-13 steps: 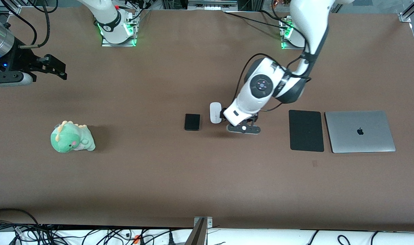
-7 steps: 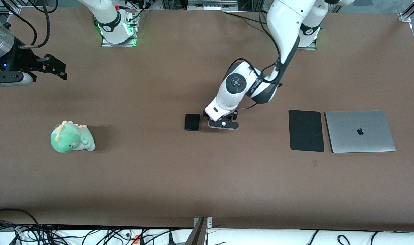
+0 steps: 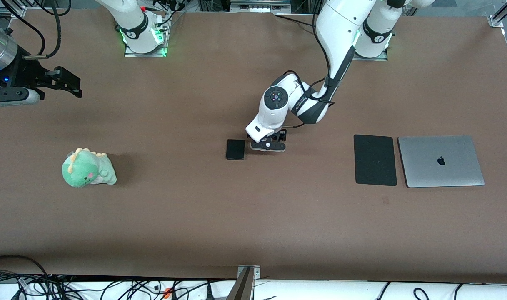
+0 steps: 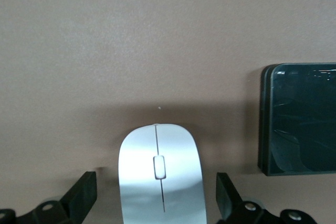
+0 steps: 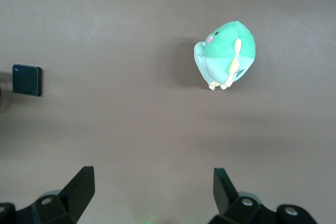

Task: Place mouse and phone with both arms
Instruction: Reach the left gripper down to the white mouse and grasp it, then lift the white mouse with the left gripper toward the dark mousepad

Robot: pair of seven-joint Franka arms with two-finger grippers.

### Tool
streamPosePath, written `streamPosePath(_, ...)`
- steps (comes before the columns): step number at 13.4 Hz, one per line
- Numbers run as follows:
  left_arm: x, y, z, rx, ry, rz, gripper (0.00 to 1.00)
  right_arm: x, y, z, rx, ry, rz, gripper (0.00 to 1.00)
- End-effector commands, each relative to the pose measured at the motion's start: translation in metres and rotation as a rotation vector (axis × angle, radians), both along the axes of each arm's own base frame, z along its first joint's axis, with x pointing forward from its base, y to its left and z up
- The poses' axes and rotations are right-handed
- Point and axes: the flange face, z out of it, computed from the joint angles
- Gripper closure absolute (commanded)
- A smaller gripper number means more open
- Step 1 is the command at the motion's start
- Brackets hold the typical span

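Note:
The left gripper's fingers are low on both sides of the white mouse, so the left gripper should close on the mouse now.
The white mouse (image 4: 160, 178) lies on the brown table between the open fingers (image 4: 84, 195) of my left gripper (image 4: 156, 195); the fingers stand apart from its sides. In the front view my left gripper (image 3: 268, 143) is low over the mouse and hides it. The black phone (image 3: 235, 149) lies flat just beside it, toward the right arm's end, and also shows in the left wrist view (image 4: 302, 119) and the right wrist view (image 5: 27, 80). My right gripper (image 3: 71, 84) waits open and empty high over the right arm's end of the table, as the right wrist view (image 5: 155, 192) shows.
A black mouse pad (image 3: 375, 159) and a closed silver laptop (image 3: 440, 161) lie side by side toward the left arm's end. A green plush dinosaur (image 3: 88, 168) sits toward the right arm's end, also in the right wrist view (image 5: 226, 53).
My left gripper has moved from beside the mouse toward the phone and now covers the mouse in the front view. The right arm has not moved.

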Motion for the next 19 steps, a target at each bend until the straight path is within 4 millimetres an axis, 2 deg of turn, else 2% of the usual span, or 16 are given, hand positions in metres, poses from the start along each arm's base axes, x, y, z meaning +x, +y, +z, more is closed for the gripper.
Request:
streamPosePath(1, -0.007, -0.005, 0.001, 0.012, -0.021, -0.001, 0.17, 0.002, -0.002, 0.005, -0.007, -0.008, 0.016, 0.00)
streamPosePath(2, -0.007, -0.005, 0.001, 0.012, -0.021, -0.001, 0.44, 0.002, -0.002, 0.006, -0.005, -0.009, 0.013, 0.00)
streamPosePath(3, -0.007, -0.004, 0.000, 0.015, -0.018, 0.000, 0.61, 0.002, -0.002, 0.005, -0.006, -0.008, 0.013, 0.00)
streamPosePath(4, -0.006, -0.004, 0.002, 0.014, -0.019, 0.000, 0.68, 0.002, -0.002, 0.005, -0.008, -0.008, 0.016, 0.00)
streamPosePath(5, -0.004, -0.003, 0.007, 0.016, -0.018, 0.004, 0.71, 0.002, -0.002, 0.006, -0.010, -0.010, 0.013, 0.00)
streamPosePath(7, 0.001, 0.004, 0.029, 0.049, 0.015, 0.012, 0.74, 0.002, -0.002, 0.005, -0.007, -0.008, 0.016, 0.00)
streamPosePath(10, 0.018, 0.030, 0.091, 0.141, 0.087, 0.040, 0.71, 0.002, -0.002, 0.006, -0.009, -0.009, 0.013, 0.00)
streamPosePath(12, 0.036, 0.064, 0.122, 0.220, 0.160, 0.089, 0.72, 0.002, -0.002, 0.006, -0.007, -0.009, 0.016, 0.00)
streamPosePath(15, 0.078, 0.139, 0.159, 0.340, 0.224, 0.145, 0.71, 0.002, -0.001, 0.005, -0.001, -0.007, 0.013, 0.00)
streamPosePath(17, 0.100, 0.189, 0.163, 0.401, 0.243, 0.074, 0.71, 0.004, -0.001, 0.003, -0.002, -0.001, 0.016, 0.00)
streamPosePath(19, 0.122, 0.246, 0.164, 0.386, 0.278, 0.041, 0.71, 0.007, 0.000, -0.006, -0.007, 0.010, 0.011, 0.00)
